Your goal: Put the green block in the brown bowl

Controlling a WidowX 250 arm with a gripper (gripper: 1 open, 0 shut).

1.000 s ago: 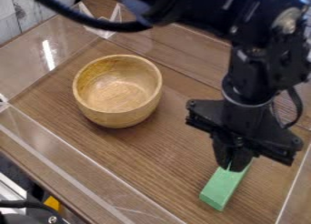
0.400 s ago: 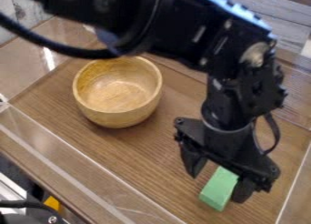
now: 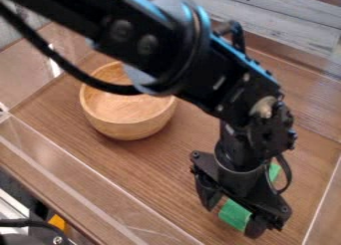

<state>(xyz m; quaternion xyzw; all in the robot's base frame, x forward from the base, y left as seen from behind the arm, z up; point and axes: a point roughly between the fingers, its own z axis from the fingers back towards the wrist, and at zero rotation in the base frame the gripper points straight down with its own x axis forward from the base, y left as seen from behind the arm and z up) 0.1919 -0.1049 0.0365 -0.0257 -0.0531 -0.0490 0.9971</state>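
Observation:
My gripper grabs the block by its opposite long sides next, to put the green block [image 3: 236,212] in the brown bowl.
The green block [image 3: 236,212] lies flat on the wooden table near the front right, mostly covered by the black hand above it. My gripper [image 3: 241,202] points straight down and sits low over the block, open, with one finger on each side of it. Whether the fingers touch the block cannot be told. The brown bowl [image 3: 118,122] stands upright at the left centre, a hand's width from the block, and nothing shows in the part of its hollow that I see. The black arm crosses over the bowl's far rim and hides part of it.
A clear acrylic wall [image 3: 80,179] runs along the table's front and left edges, close to the block. Bare wood [image 3: 147,164] lies between bowl and block. Pale boards [image 3: 286,20] line the back.
The gripper has opened wide and sunk from above the block down around it. The arm now leans further over the bowl. Block and bowl have not moved.

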